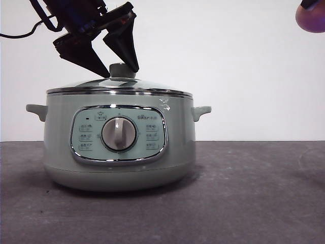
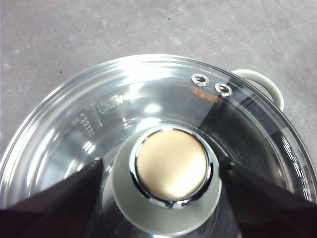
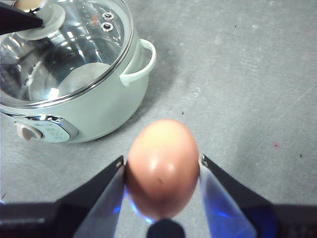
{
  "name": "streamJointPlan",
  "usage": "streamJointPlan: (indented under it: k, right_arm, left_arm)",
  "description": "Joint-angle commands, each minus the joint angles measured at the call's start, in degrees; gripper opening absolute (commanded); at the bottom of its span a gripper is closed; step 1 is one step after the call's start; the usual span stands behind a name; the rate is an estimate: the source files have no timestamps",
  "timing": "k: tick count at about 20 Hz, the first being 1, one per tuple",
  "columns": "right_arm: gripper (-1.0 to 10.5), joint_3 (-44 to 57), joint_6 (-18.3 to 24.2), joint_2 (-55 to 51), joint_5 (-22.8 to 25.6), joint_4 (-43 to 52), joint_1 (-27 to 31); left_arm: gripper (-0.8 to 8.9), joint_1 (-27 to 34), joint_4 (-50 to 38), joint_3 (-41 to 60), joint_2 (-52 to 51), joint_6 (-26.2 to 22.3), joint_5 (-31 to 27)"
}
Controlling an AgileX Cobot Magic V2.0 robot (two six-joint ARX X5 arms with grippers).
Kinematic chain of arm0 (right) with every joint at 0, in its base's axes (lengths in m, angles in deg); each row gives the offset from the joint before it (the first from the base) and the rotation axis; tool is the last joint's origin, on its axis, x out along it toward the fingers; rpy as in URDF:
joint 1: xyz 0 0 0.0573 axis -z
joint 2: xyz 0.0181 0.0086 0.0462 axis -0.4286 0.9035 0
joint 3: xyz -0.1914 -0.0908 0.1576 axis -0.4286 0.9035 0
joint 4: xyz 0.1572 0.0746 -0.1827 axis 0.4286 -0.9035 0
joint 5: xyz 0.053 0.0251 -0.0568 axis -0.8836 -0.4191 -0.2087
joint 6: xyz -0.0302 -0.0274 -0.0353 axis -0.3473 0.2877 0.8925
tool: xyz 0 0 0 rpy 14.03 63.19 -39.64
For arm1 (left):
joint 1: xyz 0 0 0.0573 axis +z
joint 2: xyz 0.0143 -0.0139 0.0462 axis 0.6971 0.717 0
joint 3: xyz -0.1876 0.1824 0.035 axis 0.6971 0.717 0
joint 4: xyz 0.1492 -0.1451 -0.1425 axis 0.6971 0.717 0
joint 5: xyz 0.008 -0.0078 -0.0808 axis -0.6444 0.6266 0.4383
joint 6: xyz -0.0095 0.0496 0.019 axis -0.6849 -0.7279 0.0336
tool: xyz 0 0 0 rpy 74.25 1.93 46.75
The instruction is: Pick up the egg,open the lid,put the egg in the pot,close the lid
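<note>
I will next use my left gripper to grab the narrow knob point(image 1: 122, 70) point(image 2: 172, 165) at the center of the glass lid, because the lid is far wider than my left gripper's open fingers.
The sage-green pot point(image 1: 119, 147) stands on the table with its glass lid point(image 1: 119, 86) on. My left gripper point(image 1: 121, 68) is open, its jaws on either side of the lid's knob point(image 2: 171, 171), not closed on it. My right gripper point(image 3: 162, 166) is shut on the brown-orange egg point(image 3: 162, 168) and holds it high above the table, to the right of the pot point(image 3: 84, 104). In the front view the egg point(image 1: 311, 18) shows at the top right corner.
The pot's side handle point(image 3: 141, 62) points toward the right gripper. The control panel with its dial point(image 1: 119, 133) faces the front camera. Grey tabletop point(image 1: 254, 193) spreads to the right of the pot.
</note>
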Motion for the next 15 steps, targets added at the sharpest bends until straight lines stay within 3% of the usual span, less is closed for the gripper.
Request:
streamJointPlan:
  k: [1,5,7,15]
  right_arm:
    - [-0.2,-0.02,-0.35,-0.20,-0.04,0.66,-0.04]
    - [-0.2,-0.02,-0.35,-0.17,-0.07,0.63,-0.04]
    - [-0.2,-0.02,-0.35,-0.20,-0.07,0.63,-0.04]
    - [-0.2,-0.02,-0.35,-0.17,-0.13,0.61,-0.04]
  left_arm:
    - [2.18,-0.22,-0.04,-0.24,0.39,0.39,0.28]
    - [1.49,-0.22,-0.72,-0.26,0.39,0.87,0.26]
    - [0.03,-0.22,-0.85,-0.24,0.39,0.85,0.28]
    - [-0.08,-0.15,-1.20,-0.26,-0.98,0.85,0.46]
